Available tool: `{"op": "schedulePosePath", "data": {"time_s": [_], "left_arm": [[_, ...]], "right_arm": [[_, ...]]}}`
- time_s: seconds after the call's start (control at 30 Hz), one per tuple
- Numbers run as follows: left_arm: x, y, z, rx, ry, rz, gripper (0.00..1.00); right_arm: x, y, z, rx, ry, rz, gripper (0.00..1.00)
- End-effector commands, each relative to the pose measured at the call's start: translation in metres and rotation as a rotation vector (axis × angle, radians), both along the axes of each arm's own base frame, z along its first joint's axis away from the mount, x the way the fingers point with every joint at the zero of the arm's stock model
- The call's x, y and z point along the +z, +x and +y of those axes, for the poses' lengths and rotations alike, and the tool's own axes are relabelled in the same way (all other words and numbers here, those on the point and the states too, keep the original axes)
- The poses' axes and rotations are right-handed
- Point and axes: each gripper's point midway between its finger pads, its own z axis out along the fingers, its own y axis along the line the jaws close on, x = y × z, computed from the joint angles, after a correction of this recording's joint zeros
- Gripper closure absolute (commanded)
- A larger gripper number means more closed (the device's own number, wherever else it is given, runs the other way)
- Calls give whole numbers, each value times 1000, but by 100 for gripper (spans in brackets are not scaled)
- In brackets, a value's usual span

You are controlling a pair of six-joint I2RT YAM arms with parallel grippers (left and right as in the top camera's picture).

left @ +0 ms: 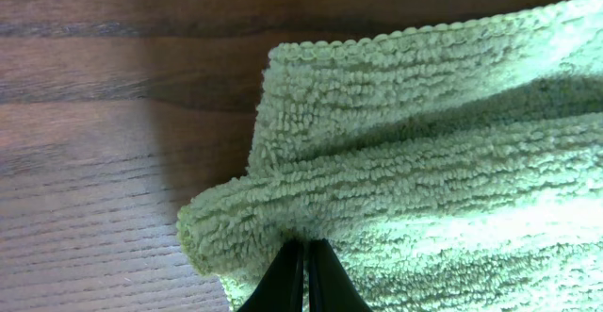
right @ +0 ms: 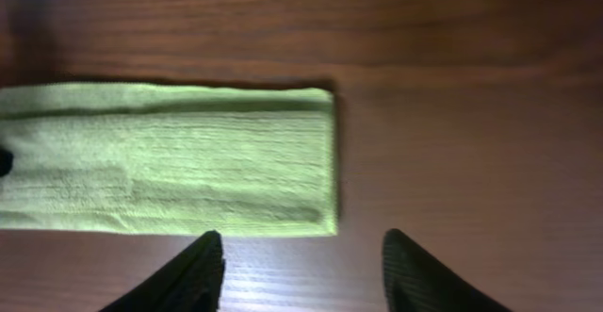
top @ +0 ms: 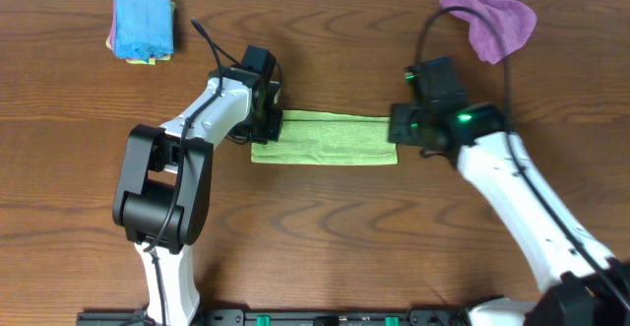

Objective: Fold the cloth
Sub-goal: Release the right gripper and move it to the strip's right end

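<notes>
The right gripper grabs the lime-green cloth [top: 325, 139] by its loose short end [top: 392, 150] next, opposite my left gripper, to fold the cloth over itself.
The lime-green cloth [top: 325, 139] lies on the wooden table as a long folded strip, running left to right. My left gripper [top: 268, 119] is at the strip's left end, its jaws shut on a bunched fold of the cloth [left: 424, 161], with the fingertips [left: 306, 246] pressed together against the pile. My right gripper [top: 396, 127] is at the strip's right end and stands open. In the right wrist view the cloth [right: 170, 156] lies flat just beyond the right gripper [right: 301, 241], and nothing but bare wood is between the fingers.
A folded bright blue cloth [top: 143, 26] lies at the back left. A crumpled purple cloth [top: 489, 16] lies at the back right, close behind the right arm. Bare wood surrounds the green strip.
</notes>
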Motion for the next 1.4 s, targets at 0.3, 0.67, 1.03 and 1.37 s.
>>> {"op": "schedulePosePath", "data": {"time_s": [0.3,0.67,1.03,1.37], "left_arm": [[-24,-8,6,-2,37,33,94],[-24,-7,6,-2,36,29,94],[-24,-3,5,-1,30,12,94],[-24,-4,5,-1,33,19,94]], "right_arm": [[-25,-8,-18,116,595,-76,28],[-97,-18,-8,27,688,-3,22],[-121,-18,-4,9,683,47,20],[-136,-10,21,2,690,59,21]]}}
